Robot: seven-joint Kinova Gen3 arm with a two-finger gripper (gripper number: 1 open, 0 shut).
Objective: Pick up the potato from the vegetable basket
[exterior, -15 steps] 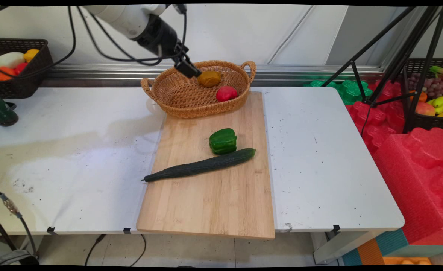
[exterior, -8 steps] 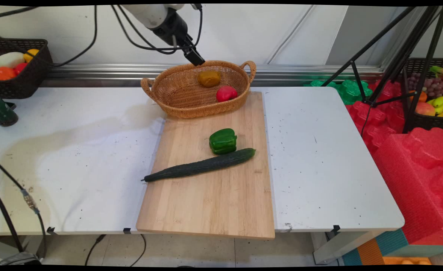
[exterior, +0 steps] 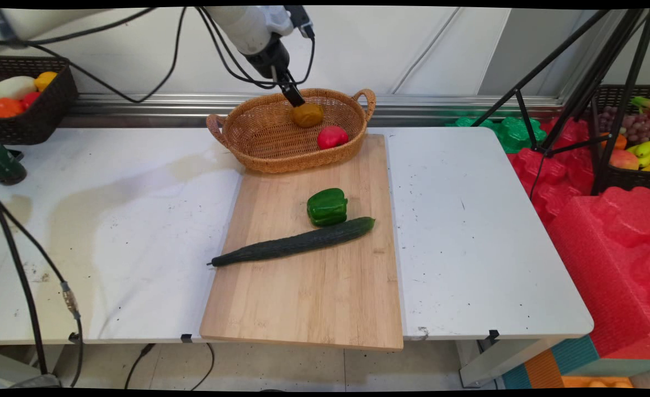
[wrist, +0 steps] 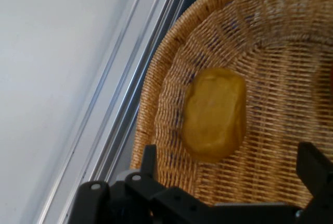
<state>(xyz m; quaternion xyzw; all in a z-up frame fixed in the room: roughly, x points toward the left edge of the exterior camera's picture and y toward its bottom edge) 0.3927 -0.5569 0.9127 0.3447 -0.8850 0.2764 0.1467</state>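
My gripper grabs across the yellow-brown lump's long sides next, then lifts the lump out of the wicker basket [exterior: 259,138].
My gripper [exterior: 297,102] hangs over the back of a wicker basket [exterior: 259,138], its tip just left of a yellow-brown potato-like lump [exterior: 307,114] lying inside. In the hand view the two fingers [wrist: 149,156] stand apart, so my gripper [wrist: 230,153] is open, and nothing is held; the lump [wrist: 214,113] rests on the basket's weave [wrist: 270,41] beyond them. A red fruit [exterior: 332,137] lies in the basket nearer the front. A green pepper [exterior: 327,206] and a long cucumber [exterior: 294,242] lie on the wooden cutting board [exterior: 303,298].
A black basket of produce [exterior: 27,99] sits at the back left, and a dark green object [exterior: 2,162] at the left edge. A tripod [exterior: 579,82], red foam blocks [exterior: 606,237] and another fruit basket [exterior: 634,138] stand right of the table. Black cables [exterior: 27,286] hang at the left.
The hand swung right and turned more upright, rising and then dropping back beside the yellow-brown lump. The lump, red fruit, pepper and cucumber have not moved.
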